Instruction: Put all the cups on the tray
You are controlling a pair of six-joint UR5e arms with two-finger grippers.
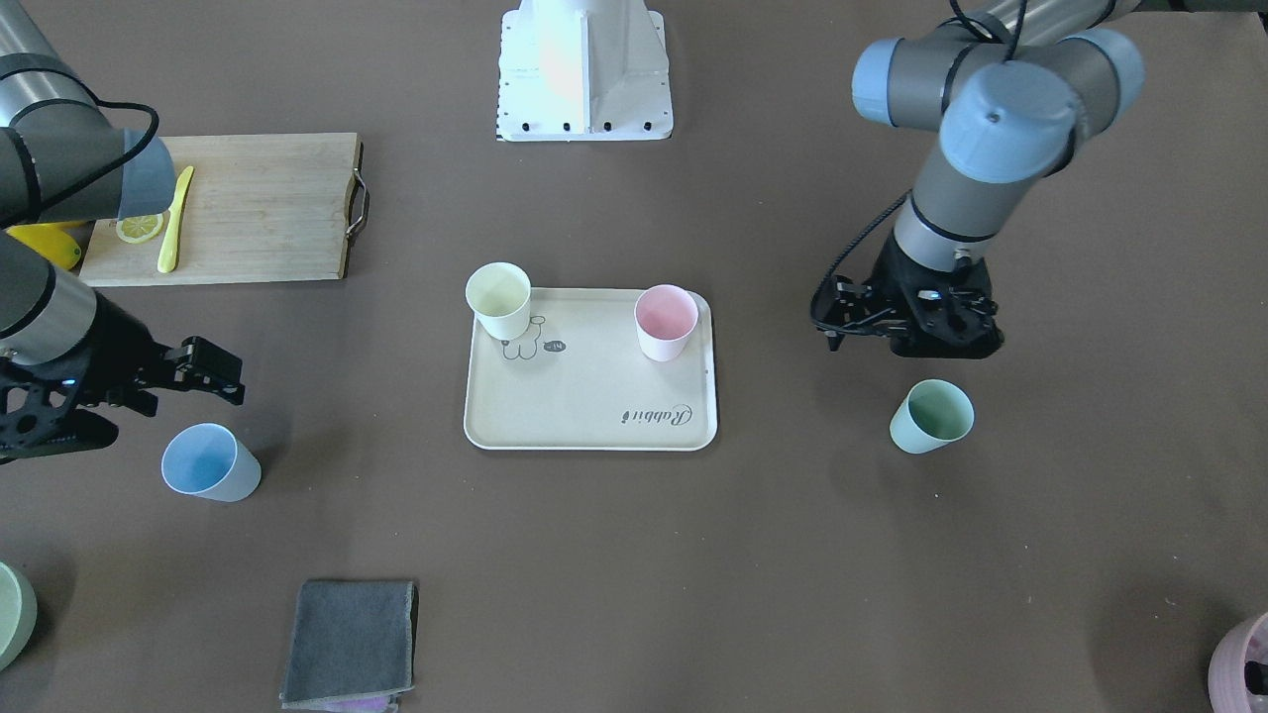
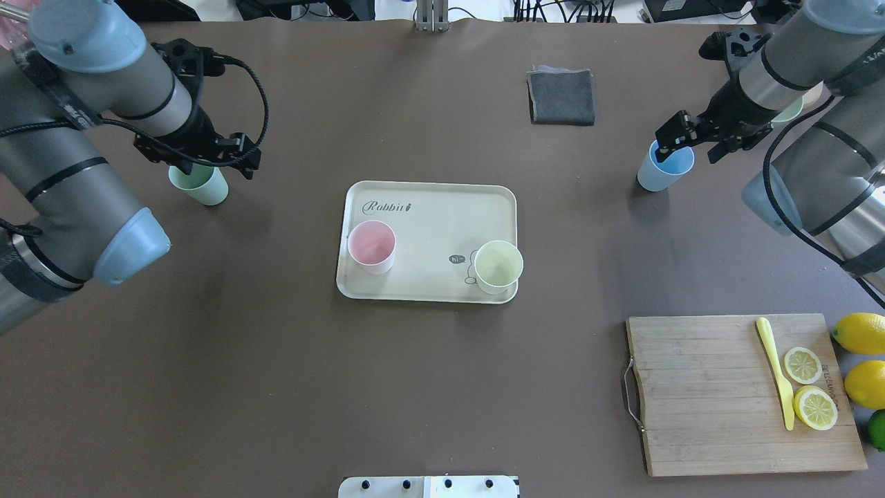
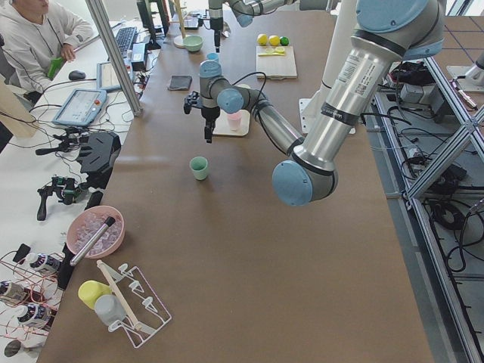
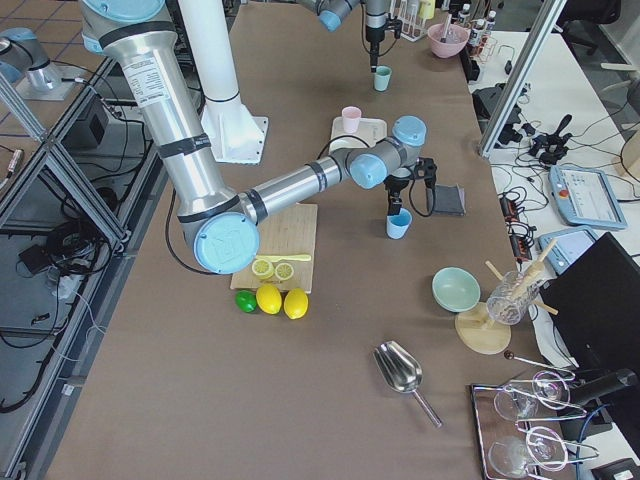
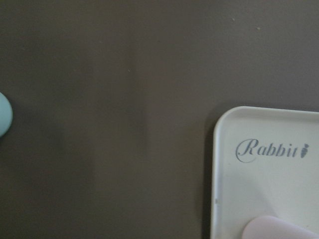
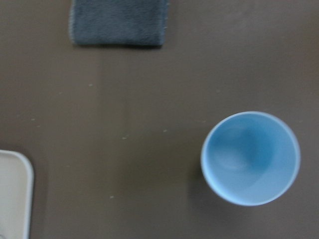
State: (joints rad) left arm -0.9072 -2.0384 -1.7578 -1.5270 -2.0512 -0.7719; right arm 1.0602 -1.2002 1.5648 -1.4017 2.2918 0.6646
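My right gripper grabs the light blue cup by its rim next, to set it on the cream tray with the other cups.
The cream tray lies mid-table and holds the pink cup and the pale yellow cup, which stands at its corner by the bear drawing. The mint green cup stands on the table left of the tray. My left gripper hovers over it, open and empty. The light blue cup stands on the table right of the tray. My right gripper hovers over its far rim, open and empty. The blue cup also shows in the right wrist view.
A wooden cutting board with lemon slices and a yellow knife lies at the near right, whole lemons beside it. A grey cloth lies at the far side. A pale green bowl and a pink pot sit at the far corners.
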